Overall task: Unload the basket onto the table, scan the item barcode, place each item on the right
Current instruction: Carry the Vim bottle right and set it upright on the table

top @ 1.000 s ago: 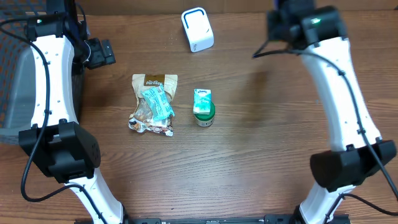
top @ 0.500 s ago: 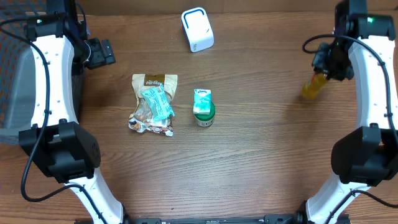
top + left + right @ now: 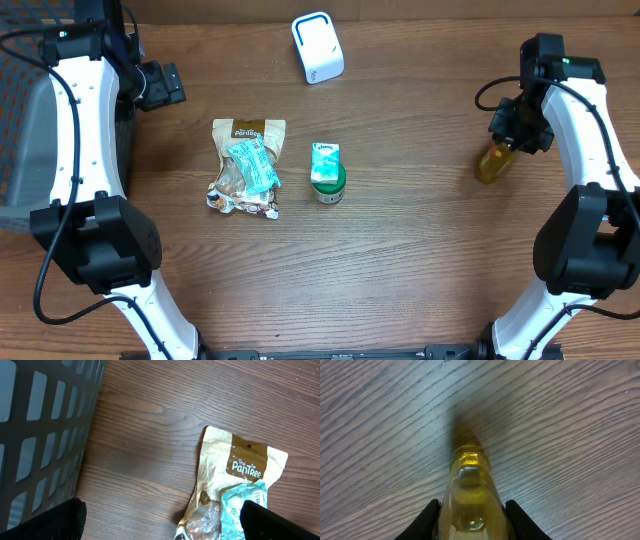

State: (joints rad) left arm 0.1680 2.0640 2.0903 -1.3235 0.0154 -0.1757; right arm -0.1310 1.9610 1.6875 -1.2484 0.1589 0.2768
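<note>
My right gripper is ready to open: the yellow bottle's base meets its amber reflection on the tabletop, so the bottle would stand there if I opened now.
My right gripper is shut on a clear bottle of yellow liquid at the right side of the table, tilted with its free end pointing down and left. In the right wrist view the bottle fills the gap between the black fingers of the gripper, just above the wood. No barcode shows on it. The white scanner stands at the back centre, well away from the bottle. My left gripper is open at the back left, over bare wood beside a snack bag.
A tan snack bag with a teal packet on it lies left of centre. A green-lidded jar with a teal carton stands in the middle. A dark mesh basket sits off the left edge, its wall close to the left gripper.
The right arm has swung from the back of the table to the right side, and the yellow bottle in it has come lower and nearer. The left arm is still.
</note>
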